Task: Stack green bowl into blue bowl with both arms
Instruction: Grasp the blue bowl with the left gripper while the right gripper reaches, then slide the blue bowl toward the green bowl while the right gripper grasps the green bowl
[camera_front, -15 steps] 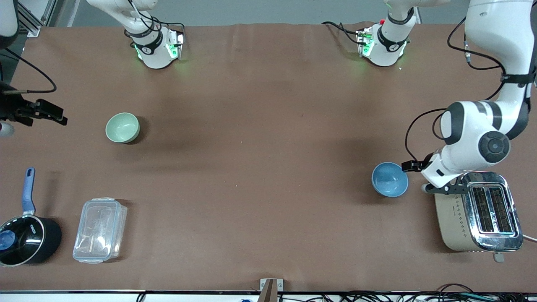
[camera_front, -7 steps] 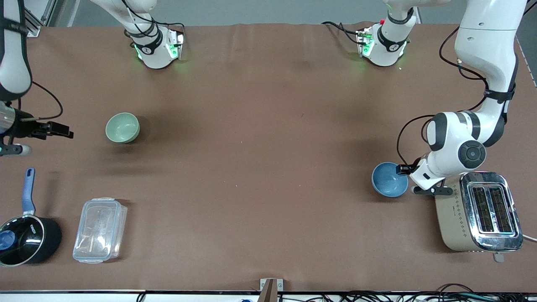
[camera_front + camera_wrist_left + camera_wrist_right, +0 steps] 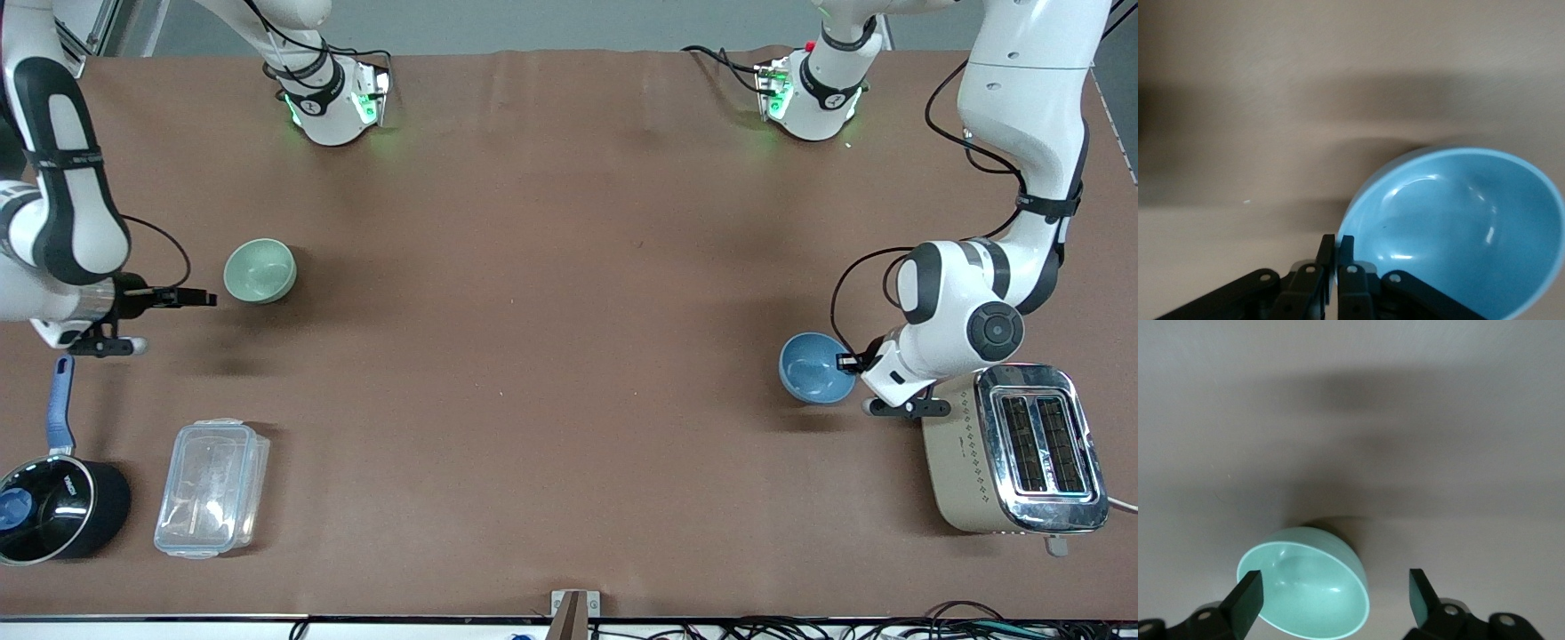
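Observation:
Next, my right gripper picks up the pale green bowl by its rim [image 3: 290, 252] to stack it into the blue bowl [image 3: 813, 367].
The pale green bowl [image 3: 260, 271] stands upright on the brown table toward the right arm's end. My right gripper [image 3: 201, 299] is open and empty, low beside the bowl, apart from it. In the right wrist view the green bowl [image 3: 1305, 600] shows between and below the spread fingers [image 3: 1245, 600] of the right gripper [image 3: 1333, 590]. The blue bowl [image 3: 813, 367] is toward the left arm's end. My left gripper [image 3: 846, 361] is shut on its rim. In the left wrist view the left gripper [image 3: 1337, 241] pinches the edge of the blue bowl [image 3: 1458, 227].
A chrome and beige toaster [image 3: 1013, 449] stands next to the left gripper, nearer to the front camera. A black saucepan with a blue handle [image 3: 53, 507] and a clear plastic container [image 3: 212, 487] sit nearer to the front camera than the green bowl.
The right arm has swung in from the table's end toward the green bowl. The left gripper has closed on the blue bowl's rim, and the bowl has shifted slightly toward the table's middle.

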You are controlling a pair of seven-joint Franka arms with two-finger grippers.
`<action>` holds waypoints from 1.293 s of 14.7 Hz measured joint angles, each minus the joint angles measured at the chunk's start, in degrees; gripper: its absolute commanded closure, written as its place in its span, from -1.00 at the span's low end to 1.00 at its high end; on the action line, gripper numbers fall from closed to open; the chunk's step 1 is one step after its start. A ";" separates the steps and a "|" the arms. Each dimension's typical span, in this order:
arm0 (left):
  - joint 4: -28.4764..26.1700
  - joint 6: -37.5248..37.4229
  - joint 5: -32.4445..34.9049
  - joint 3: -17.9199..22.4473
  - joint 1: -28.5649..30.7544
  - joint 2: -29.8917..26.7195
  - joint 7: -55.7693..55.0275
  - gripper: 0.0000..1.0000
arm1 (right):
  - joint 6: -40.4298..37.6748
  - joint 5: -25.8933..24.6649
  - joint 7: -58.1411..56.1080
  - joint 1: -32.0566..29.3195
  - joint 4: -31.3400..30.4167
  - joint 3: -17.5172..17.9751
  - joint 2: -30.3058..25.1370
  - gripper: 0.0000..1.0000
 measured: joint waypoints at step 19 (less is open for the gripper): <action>14.89 4.29 0.15 -20.28 -22.16 10.83 -56.22 0.97 | 4.41 0.51 -3.69 -0.09 -9.92 0.12 0.19 0.94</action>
